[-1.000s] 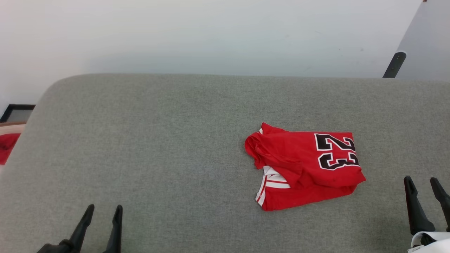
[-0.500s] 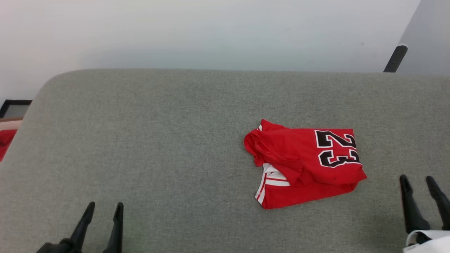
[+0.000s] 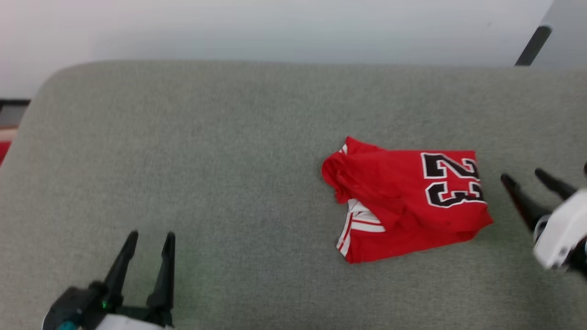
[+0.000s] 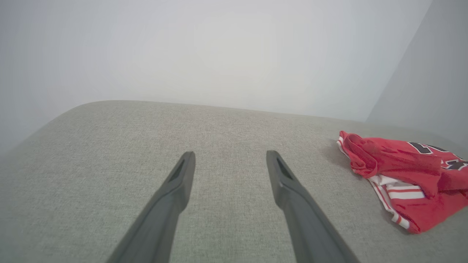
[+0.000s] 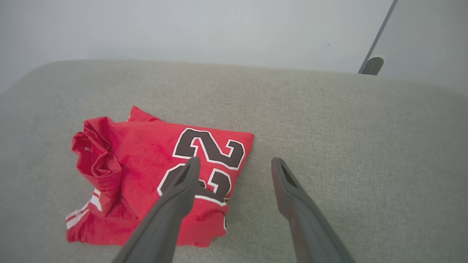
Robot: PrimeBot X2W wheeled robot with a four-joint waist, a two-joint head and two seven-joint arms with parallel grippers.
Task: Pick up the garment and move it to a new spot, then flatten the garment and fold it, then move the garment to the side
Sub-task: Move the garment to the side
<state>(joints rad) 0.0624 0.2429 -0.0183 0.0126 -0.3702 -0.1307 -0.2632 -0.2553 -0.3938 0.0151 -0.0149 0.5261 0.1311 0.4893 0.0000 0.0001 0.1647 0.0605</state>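
My right gripper should next pick up the jersey by its folded edge (image 3: 486, 215) beside the number (image 3: 453, 180), and then I will move the jersey to a new spot.
The garment (image 3: 403, 201) is a red jersey with a black number 23 and white striped trim, lying folded and rumpled on the grey cushion, right of centre. It also lies at the right edge of the left wrist view (image 4: 402, 175) and at the left of the right wrist view (image 5: 153, 175). My right gripper (image 3: 523, 176) hovers open just right of the garment, fingers apart with nothing between them (image 5: 236, 162); its left finger overlaps the number. My left gripper (image 3: 149, 238) stands open at the lower left, far from the garment (image 4: 230, 155).
The grey fabric cushion (image 3: 206, 160) spans the whole width, with a rounded far-left corner. A pale wall (image 3: 275, 27) rises behind it. A dark slanted bar (image 3: 532, 46) stands at the back right. A bit of red (image 3: 3, 151) shows at the far left edge.
The head camera has shifted, so the whole scene sits higher. My right gripper has risen and swung in toward the garment's right edge. The garment lies as before.
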